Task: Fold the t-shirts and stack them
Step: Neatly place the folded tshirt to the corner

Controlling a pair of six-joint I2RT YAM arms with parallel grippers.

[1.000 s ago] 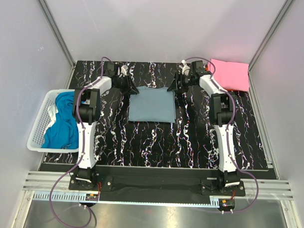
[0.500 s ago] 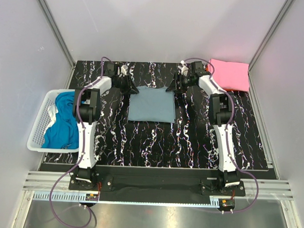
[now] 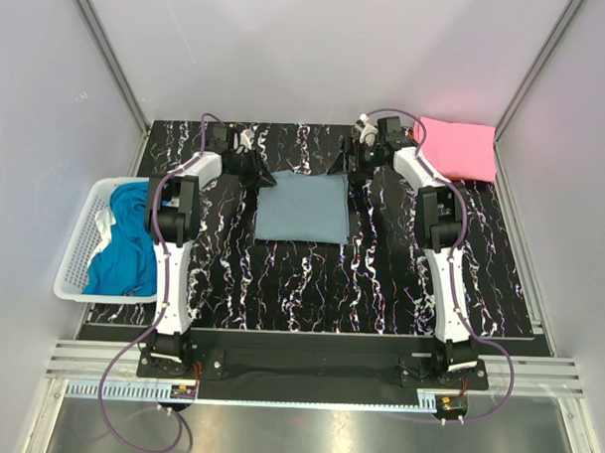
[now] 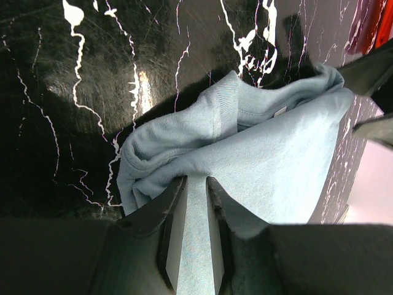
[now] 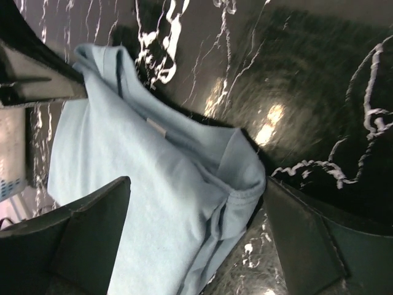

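I should next use my right gripper to pick up the folded grey-blue t-shirt by its bunched far corner nearest the pink t-shirt (image 3: 459, 147), to stack it there.
A dusty grey-blue t-shirt (image 3: 303, 209) lies folded into a rectangle at the middle of the table. My left gripper (image 3: 264, 174) is at its far left corner. In the left wrist view its jaws (image 4: 195, 182) stand close together with the shirt's cloth (image 4: 270, 153) between them. My right gripper (image 3: 353, 167) is at the far right corner. In the right wrist view it (image 5: 196, 184) is wide open, its fingers either side of the shirt's bunched corner (image 5: 236, 178). A folded pink t-shirt (image 3: 459, 147) lies at the far right. Bright blue t-shirts (image 3: 123, 245) fill the basket.
A white mesh basket (image 3: 75, 268) stands at the table's left edge, beside the left arm. The black marbled table (image 3: 310, 286) is walled by grey panels on the left, right and back. The pink shirt lies right beside the right arm's forearm.
My right gripper has shifted a little toward the far left, still at the shirt's corner. The left gripper and the shirts have not visibly moved.
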